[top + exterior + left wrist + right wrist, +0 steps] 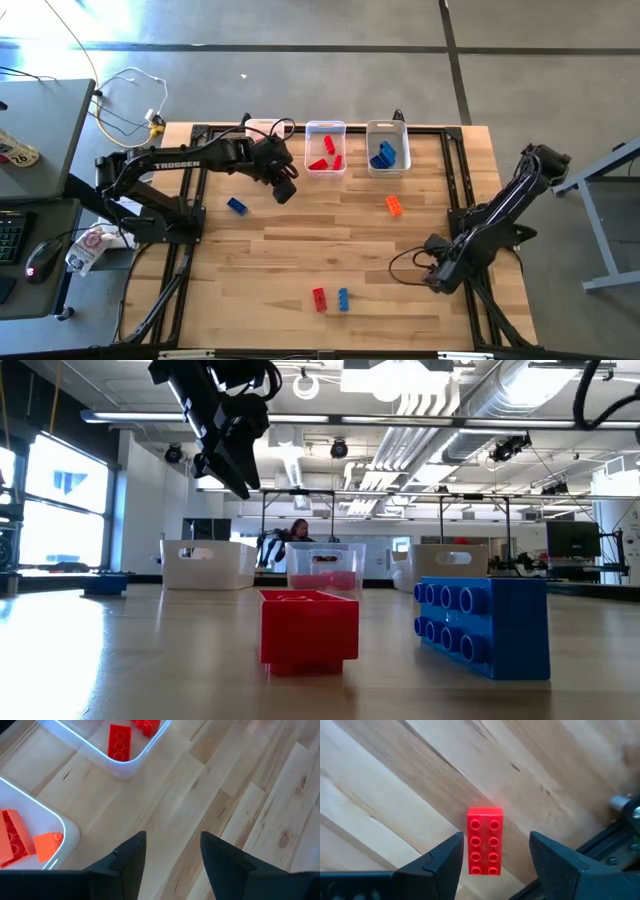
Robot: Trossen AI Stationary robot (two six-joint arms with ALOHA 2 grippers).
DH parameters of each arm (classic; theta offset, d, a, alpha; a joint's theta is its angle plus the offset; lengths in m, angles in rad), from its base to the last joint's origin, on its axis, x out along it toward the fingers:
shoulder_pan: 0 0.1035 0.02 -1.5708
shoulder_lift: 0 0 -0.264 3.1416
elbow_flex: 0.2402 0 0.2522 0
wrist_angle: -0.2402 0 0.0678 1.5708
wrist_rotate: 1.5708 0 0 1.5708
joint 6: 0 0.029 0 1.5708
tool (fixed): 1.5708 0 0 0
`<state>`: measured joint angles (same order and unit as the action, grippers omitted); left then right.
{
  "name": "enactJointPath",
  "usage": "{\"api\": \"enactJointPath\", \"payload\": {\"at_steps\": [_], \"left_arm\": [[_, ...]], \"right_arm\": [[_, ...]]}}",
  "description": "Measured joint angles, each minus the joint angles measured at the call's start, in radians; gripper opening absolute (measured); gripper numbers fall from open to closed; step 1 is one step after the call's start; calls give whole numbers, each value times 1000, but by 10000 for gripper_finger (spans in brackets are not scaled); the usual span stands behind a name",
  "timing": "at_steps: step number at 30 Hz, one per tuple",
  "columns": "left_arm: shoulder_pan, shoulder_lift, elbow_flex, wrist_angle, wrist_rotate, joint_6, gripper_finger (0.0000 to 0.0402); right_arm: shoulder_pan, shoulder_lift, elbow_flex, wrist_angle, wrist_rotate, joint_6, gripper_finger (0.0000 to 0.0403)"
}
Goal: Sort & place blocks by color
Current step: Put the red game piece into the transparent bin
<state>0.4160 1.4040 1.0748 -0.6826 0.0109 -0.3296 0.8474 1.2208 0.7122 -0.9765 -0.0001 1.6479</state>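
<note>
Next, my right gripper grips the red block by its long sides to sort it into the red blocks' bin.
My right gripper stands open, pointing down, at the table's near right. A red block lies flat on the wood below it, between the fingers and apart from both; the arm hides this block in the high view. My left gripper hangs open and empty above bare wood, near the bins. Loose on the table lie a blue block, an orange block, and a red block beside a blue one.
Along the far edge stand a bin with red blocks, a bin with blue blocks and, in the left wrist view, a bin with orange blocks. A metal frame runs close beside my right gripper. The table's middle is bare wood.
</note>
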Motion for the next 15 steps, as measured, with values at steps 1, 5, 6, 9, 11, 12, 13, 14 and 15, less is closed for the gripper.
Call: {"api": "enactJointPath", "payload": {"at_steps": [1, 5, 6, 9, 11, 12, 13, 14, 15], "left_arm": [[0, 0, 0, 0, 0, 0, 172], [0, 0, 0, 0, 0, -1, 172], [0, 0, 0, 0, 0, -5, 172], [0, 0, 0, 1, -1, -8, 172], [0, 0, 0, 4, -5, -9, 172], [0, 0, 0, 4, -7, -9, 172], [0, 0, 0, 6, -7, -9, 172], [0, 0, 0, 8, -7, -9, 172], [0, 0, 0, 8, -7, -10, 172]], "right_arm": [[0, -2, -14, 17, -11, 6, 213], [0, 13, -59, 100, -55, 8, 213], [0, 19, -64, 113, -58, 5, 213], [0, 42, -73, 133, -67, 3, 213], [0, 62, -73, 134, -78, 2, 213], [0, 73, -73, 140, -84, 1, 213], [0, 84, -73, 150, -88, -1, 213], [0, 95, -73, 161, -91, -5, 213], [0, 109, -73, 175, -96, -7, 213]]}}
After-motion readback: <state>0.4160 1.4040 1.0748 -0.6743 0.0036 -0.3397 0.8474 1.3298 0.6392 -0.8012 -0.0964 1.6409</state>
